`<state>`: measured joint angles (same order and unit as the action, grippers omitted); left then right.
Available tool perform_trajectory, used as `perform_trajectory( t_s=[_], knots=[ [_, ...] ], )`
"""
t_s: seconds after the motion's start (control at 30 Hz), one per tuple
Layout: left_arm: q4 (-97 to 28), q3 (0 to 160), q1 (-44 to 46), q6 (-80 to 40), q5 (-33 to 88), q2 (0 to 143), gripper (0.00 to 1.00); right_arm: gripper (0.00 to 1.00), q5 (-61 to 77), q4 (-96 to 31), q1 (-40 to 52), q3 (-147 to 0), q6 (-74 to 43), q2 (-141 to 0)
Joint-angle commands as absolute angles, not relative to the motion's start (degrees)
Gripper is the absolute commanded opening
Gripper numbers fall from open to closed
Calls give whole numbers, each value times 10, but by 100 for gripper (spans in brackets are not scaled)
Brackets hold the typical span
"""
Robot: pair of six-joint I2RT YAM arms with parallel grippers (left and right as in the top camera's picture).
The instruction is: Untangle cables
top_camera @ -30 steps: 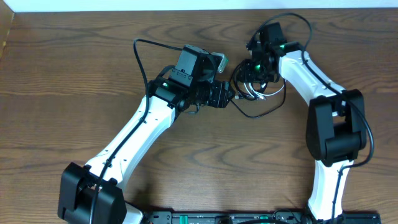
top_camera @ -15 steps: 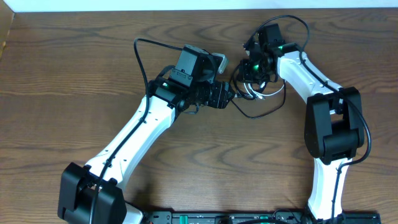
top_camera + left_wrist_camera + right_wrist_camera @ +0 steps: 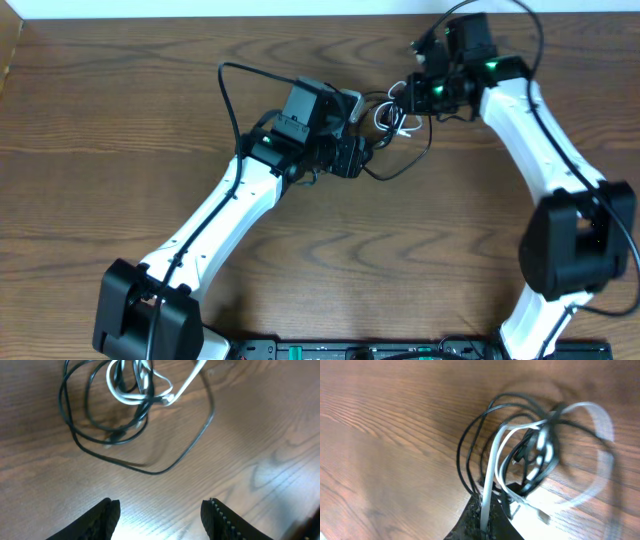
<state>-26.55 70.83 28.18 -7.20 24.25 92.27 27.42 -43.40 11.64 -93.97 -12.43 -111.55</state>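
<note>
The left gripper grabs the black cable by its outer loop next, while the right gripper holds the white cord, to allow untangling.
The cables are a tangle of black loops and a white cord at the far middle of the table. My right gripper is shut on the white cord. The bundle hangs from the jaws, lifted and blurred. My left gripper stands open just left of the tangle, well above the wood. In the left wrist view its fingers hold nothing, and the white cord and black loops lie ahead of them.
The left arm's own thick black cord arcs over the table behind it. The table's far edge runs close behind both grippers. Bare wood spreads to the left and front.
My right gripper has shut on the white cord and moved straight up, dragging the bundle and stretching the black loop. The left gripper has barely moved.
</note>
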Motion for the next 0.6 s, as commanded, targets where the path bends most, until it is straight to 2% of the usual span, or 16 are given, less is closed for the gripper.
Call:
perform_trajectory(
  t_s=[0.0,0.17,0.37,0.57],
  knots=[
    [-240,670,281,-61,233,925,58,1,272,-446,112,-940,-106,-1061],
    [-180,628,281,-74,234,925,59,1,269,-454,112,-940,-106,-1010],
    [-143,609,281,-89,235,925,71,1,265,-466,112,-940,-106,-973],
    [-141,608,281,-89,246,925,75,1,265,-472,112,-940,-106,-966]
  ],
)
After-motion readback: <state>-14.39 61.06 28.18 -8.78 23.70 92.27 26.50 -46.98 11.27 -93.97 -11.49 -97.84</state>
